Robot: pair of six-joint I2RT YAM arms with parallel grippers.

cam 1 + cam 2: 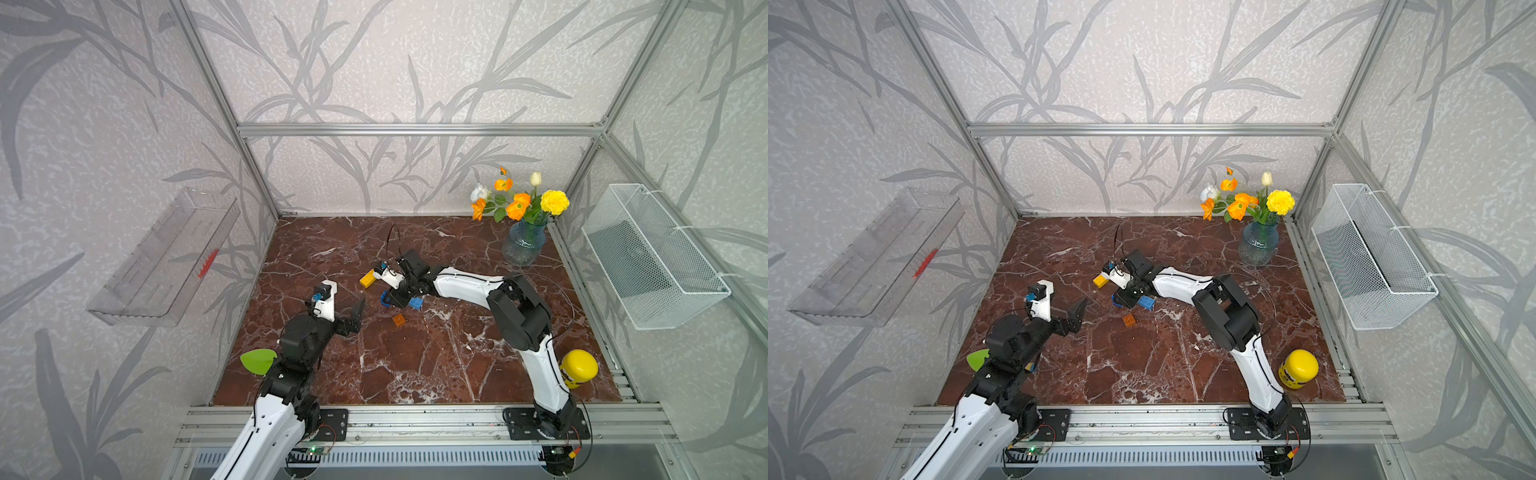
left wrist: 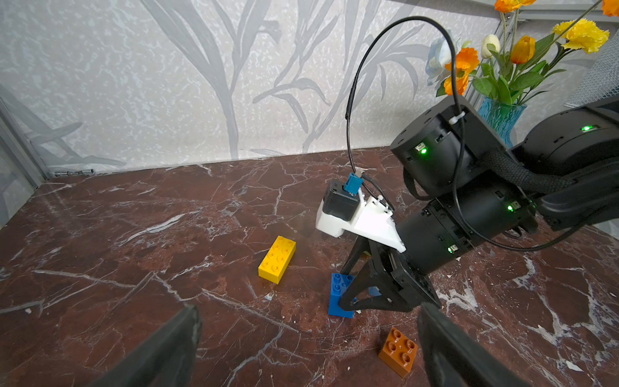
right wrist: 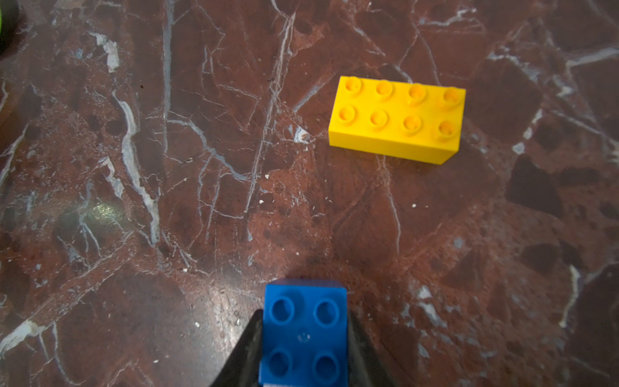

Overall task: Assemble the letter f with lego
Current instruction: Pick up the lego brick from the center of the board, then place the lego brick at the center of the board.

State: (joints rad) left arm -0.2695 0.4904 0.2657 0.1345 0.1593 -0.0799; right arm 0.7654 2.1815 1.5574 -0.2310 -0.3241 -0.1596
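The small blue brick in my fingers is still to the left of the long light-blue brick (image 1: 415, 304) on the table, so it's too early to let go. My right gripper needs to keep holding it and carry it past that brick to the open table on the right first.
My right gripper (image 3: 303, 318) is shut on a small blue brick (image 3: 303, 331), with a finger against each side, low over the marble top (image 1: 415, 365). In the left wrist view this blue brick (image 2: 339, 298) sits tilted at the fingertips. A second, long light-blue brick (image 1: 415, 304) lies just under that gripper's body. The long yellow brick (image 1: 368, 278) lies flat beyond it, and the small orange brick (image 1: 399, 320) lies nearer the front. My left gripper (image 2: 308, 341) is open and empty, left of the bricks. The letter f is not in view.
A blue vase of flowers (image 1: 523, 245) stands at the back right. A yellow bottle (image 1: 578, 368) sits by the right arm's base and a green leaf shape (image 1: 257, 360) by the left arm. A wire basket (image 1: 652, 257) and a clear shelf (image 1: 166, 257) hang on the side walls.
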